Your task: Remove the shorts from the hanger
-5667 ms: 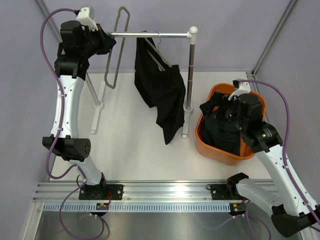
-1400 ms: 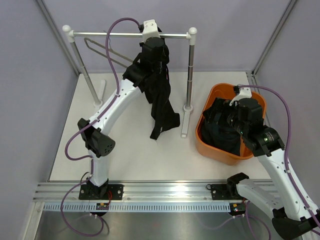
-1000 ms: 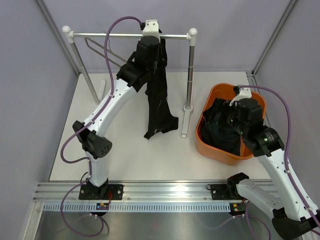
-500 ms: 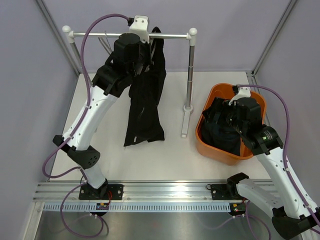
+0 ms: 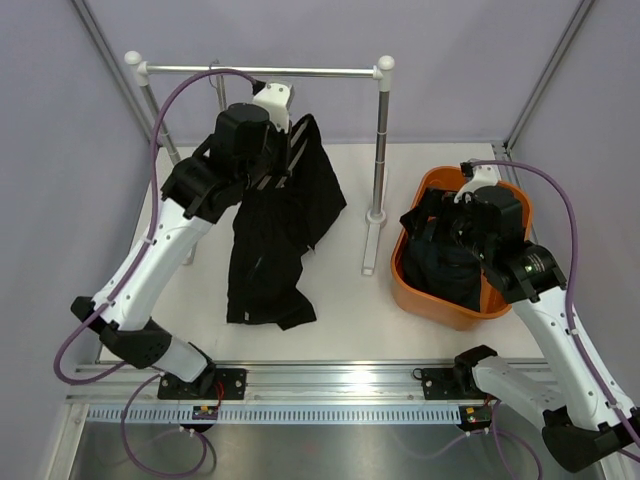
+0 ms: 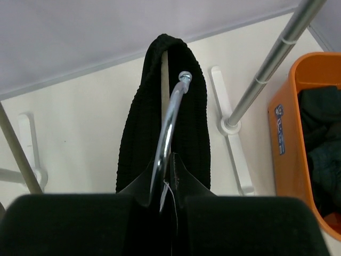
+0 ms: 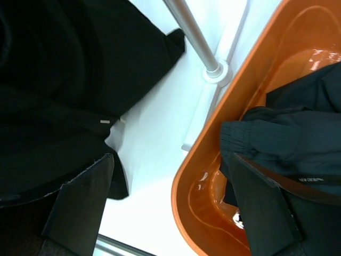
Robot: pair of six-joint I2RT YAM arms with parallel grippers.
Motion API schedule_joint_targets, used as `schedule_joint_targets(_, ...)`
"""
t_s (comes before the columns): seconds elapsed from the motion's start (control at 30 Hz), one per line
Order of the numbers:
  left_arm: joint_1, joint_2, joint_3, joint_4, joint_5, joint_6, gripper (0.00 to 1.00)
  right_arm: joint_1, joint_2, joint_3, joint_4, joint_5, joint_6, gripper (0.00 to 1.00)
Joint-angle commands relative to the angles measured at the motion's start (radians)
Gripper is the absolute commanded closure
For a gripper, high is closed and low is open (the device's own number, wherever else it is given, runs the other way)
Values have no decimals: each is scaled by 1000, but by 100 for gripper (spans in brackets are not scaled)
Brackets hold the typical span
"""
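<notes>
My right gripper should grab the black shorts (image 5: 270, 240) by the waistband's basket-facing side (image 5: 311, 139) next. That leaves the hanger free to slide out.
My left gripper (image 5: 272, 150) is shut on the metal hook (image 6: 169, 114) of a hanger, with the jaws pinched on the wire. Black shorts (image 5: 270, 240) hang from the hanger, clear of the rail, and their lower part hangs free above the table. Their ribbed waistband (image 6: 194, 122) lies over the hanger in the left wrist view. My right gripper (image 5: 440, 215) is open and empty, hovering over the near-left rim of the orange basket (image 5: 415, 290). A second dark pair of shorts (image 7: 290, 141) lies in the basket. The hanging shorts (image 7: 58, 80) show a small white mark (image 7: 105, 122).
The clothes rack has an empty hanger on its top rail (image 5: 260, 71) and a right post (image 5: 381, 140) with its foot between the shorts and the basket. The post (image 7: 192, 32) and the basket wall (image 7: 213, 160) show in the right wrist view. An aluminium rail runs along the near edge.
My left arm has taken the hanger with the shorts off the rail and moved it forward and to the left; the shorts' hem now hangs above the table. The right arm has barely moved.
</notes>
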Motion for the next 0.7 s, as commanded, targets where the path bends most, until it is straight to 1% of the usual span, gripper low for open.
schedule_joint_targets(0.0,-36,-117,-67,62,14,-10,100,9,28,50,54,-72,-4,5)
schedule_joint_targets(0.13,-108,-177,-151,58,9,-16,100,107,92,94,53,6,-2,7)
schedule_joint_targets(0.17,-121,-201,-171,58,12,-21,100,167,121,116,59,41,4,8)
schedule_joint_targets(0.23,-153,-226,-225,56,3,-33,100,222,158,136,66,104,13,8)
schedule_joint_targets(0.3,-168,-267,-286,62,-2,-45,100,284,179,165,72,129,30,10)
schedule_joint_targets(0.5,-203,-364,-406,82,17,-81,100,385,242,220,97,192,56,12)
schedule_joint_targets(0.67,-234,-415,-475,93,40,-93,100,428,284,223,149,226,90,14)
